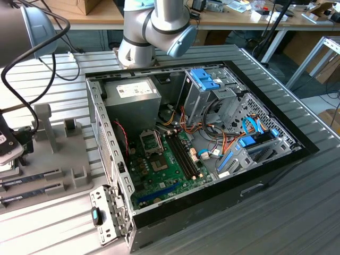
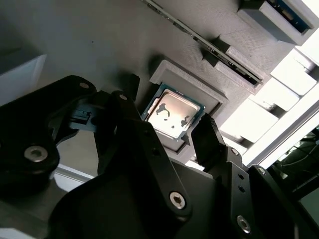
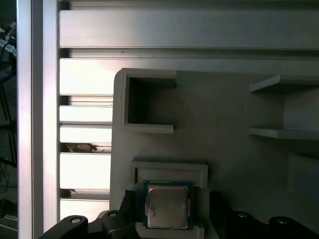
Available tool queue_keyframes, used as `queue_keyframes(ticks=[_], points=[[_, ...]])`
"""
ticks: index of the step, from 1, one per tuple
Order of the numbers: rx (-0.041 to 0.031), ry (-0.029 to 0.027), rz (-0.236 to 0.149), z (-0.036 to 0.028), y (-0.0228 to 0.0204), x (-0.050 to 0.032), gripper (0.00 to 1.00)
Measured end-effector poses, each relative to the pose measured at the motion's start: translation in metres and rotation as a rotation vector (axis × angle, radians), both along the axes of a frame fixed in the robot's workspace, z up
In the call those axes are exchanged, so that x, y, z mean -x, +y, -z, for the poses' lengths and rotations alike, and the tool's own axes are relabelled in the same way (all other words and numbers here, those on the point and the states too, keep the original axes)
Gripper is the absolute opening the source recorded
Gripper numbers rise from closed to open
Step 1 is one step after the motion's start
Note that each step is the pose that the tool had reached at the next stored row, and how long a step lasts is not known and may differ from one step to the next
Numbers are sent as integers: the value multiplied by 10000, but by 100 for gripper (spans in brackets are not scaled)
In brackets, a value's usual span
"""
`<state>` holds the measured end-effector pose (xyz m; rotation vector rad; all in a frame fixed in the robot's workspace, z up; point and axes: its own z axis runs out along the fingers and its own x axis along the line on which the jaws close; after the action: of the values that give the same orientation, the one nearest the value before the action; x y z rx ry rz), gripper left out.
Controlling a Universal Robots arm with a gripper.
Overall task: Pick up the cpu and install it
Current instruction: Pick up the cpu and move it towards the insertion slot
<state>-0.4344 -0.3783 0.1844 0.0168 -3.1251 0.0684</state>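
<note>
The robot's gripper next has to grab the cpu by its open side edges, because the holder's raised grey sides hug the cpu's other sides. Then the cpu can be installed.
The cpu (image 2: 172, 115) is a small square chip with a silver top and a green rim. It lies flat in a raised recess of the grey holder block (image 3: 214, 114), as both wrist views show. My gripper (image 2: 165, 113) hangs just above it, open, with one black finger (image 2: 124, 107) on one side of the chip and the other finger (image 2: 203, 133) on the opposite side. In the first wrist view the cpu (image 3: 168, 204) sits between the same two fingers of the gripper (image 3: 172, 201). The exterior view has the gripper (image 1: 9, 144) at its far left edge, over the holder.
The open computer case (image 1: 106, 133) fills the middle of the exterior view, with the motherboard's socket (image 1: 150, 142), the grey power supply (image 1: 133, 94) and blue drive latches (image 1: 204, 78). Long memory sticks (image 2: 209, 45) rest in holder slots beside the cpu. The arm's base (image 1: 154, 26) stands behind the case.
</note>
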Motion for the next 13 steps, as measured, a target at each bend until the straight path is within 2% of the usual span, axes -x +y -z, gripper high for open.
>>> queue_keyframes(ticks=[13], points=[[0,1,-1,24,0,0,69]])
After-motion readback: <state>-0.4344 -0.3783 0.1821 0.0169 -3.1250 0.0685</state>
